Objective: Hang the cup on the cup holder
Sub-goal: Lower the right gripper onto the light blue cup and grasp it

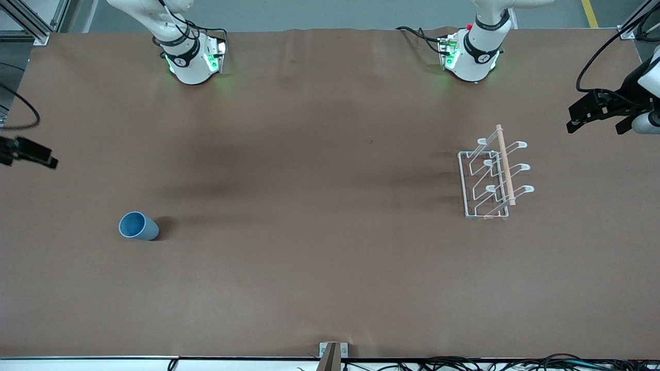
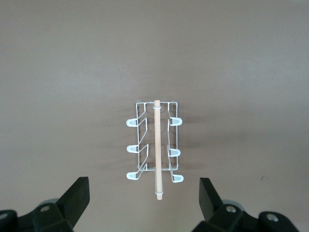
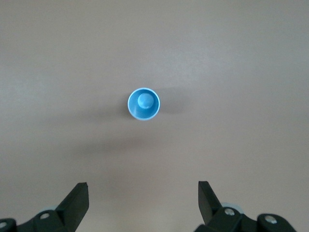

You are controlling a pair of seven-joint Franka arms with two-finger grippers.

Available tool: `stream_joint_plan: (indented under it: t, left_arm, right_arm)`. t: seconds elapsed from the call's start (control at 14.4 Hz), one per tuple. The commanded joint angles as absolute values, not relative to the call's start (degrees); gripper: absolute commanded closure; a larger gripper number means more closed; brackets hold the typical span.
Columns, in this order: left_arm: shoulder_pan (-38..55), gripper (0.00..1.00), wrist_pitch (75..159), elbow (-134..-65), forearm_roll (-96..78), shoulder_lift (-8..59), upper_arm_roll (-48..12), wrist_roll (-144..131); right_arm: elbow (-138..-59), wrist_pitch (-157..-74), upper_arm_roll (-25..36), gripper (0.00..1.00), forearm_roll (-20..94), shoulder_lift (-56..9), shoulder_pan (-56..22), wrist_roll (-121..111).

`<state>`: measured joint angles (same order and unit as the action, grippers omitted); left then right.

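My right gripper will next pick up the light-blue cup and bring it to my left gripper, bottom first, so it will grab the cup by its rim (image 1: 132, 224).
The light-blue cup (image 1: 138, 226) stands upright, mouth up, on the brown table toward the right arm's end. It shows in the right wrist view (image 3: 144, 104) seen from straight above. The white wire cup holder (image 1: 492, 178), with its wooden rod (image 1: 505, 165) along the top, stands toward the left arm's end and also shows in the left wrist view (image 2: 153, 145). No cup hangs on it. My right gripper (image 1: 36, 152) is open and empty, high up at the right arm's end (image 3: 143, 195). My left gripper (image 1: 572, 117) is open and empty, high up at the left arm's end (image 2: 145, 193).
The two arm bases (image 1: 193, 59) (image 1: 472, 56) stand at the table's edge farthest from the front camera. A small metal bracket (image 1: 333, 353) and cables (image 1: 464, 363) sit at the edge nearest to it. The table top is bare, smooth and brown.
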<state>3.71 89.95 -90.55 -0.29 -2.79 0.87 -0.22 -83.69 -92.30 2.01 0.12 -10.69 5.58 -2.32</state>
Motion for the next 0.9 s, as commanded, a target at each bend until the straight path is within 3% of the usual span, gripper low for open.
stream_joint_plan:
  t: [0.0,0.14,0.48,0.83]
  left_arm:
    - [3.78,0.00,89.56,-90.44,0.09,-2.99,0.62,-0.17]
    - [3.78,0.00,89.56,-90.53,0.09,-2.99,0.70,-0.18]
    - [3.69,0.00,89.74,-90.53,0.00,-2.73,0.62,-0.18]
    - [3.69,0.00,89.74,-90.62,0.09,-2.64,0.62,-0.18]
  right_arm:
    - [-83.58,-96.57,2.37,0.00,0.97,-16.85,5.36,-2.72]
    - [-85.77,-99.56,2.37,0.00,1.49,-20.03,5.71,-6.31]
    - [-101.14,-120.02,2.37,0.00,3.25,-21.61,5.98,-10.52]
    - [-102.22,-124.45,2.37,0.00,3.25,-26.45,7.12,-14.33]
